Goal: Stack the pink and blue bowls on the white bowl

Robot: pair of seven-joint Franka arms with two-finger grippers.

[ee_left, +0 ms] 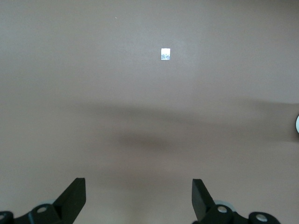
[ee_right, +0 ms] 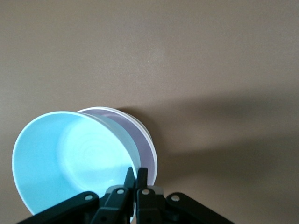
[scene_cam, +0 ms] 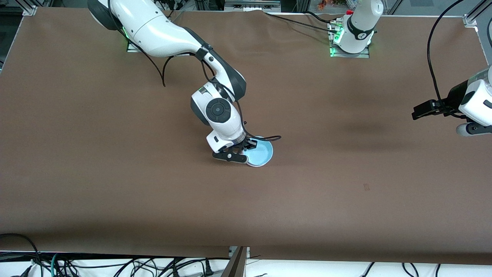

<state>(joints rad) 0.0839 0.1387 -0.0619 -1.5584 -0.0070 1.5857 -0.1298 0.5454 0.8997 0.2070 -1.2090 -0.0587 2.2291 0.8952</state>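
The blue bowl's lower side (ee_right: 124,136) reaches down inside the pink bowl's rim (ee_right: 148,139). My right gripper should open now and let go of the blue bowl.
My right gripper (scene_cam: 248,148) is shut on the rim of the light blue bowl (scene_cam: 261,153) at the middle of the table. In the right wrist view the gripper (ee_right: 136,173) pinches the rim of the blue bowl (ee_right: 70,158), which is tilted. It sits partly in the pale pink bowl (ee_right: 145,149). A white bowl rim (ee_right: 140,125) shows just under the pink one, and a thin white edge (scene_cam: 255,165) shows below the blue bowl in the front view. My left gripper (ee_left: 138,196) is open and empty, and waits over bare table at the left arm's end (scene_cam: 467,130).
The brown table (scene_cam: 115,173) carries a small pale tape mark (ee_left: 165,54), which also shows in the front view (scene_cam: 366,187), nearer to the front camera than the bowls. Cables hang along the table's front edge.
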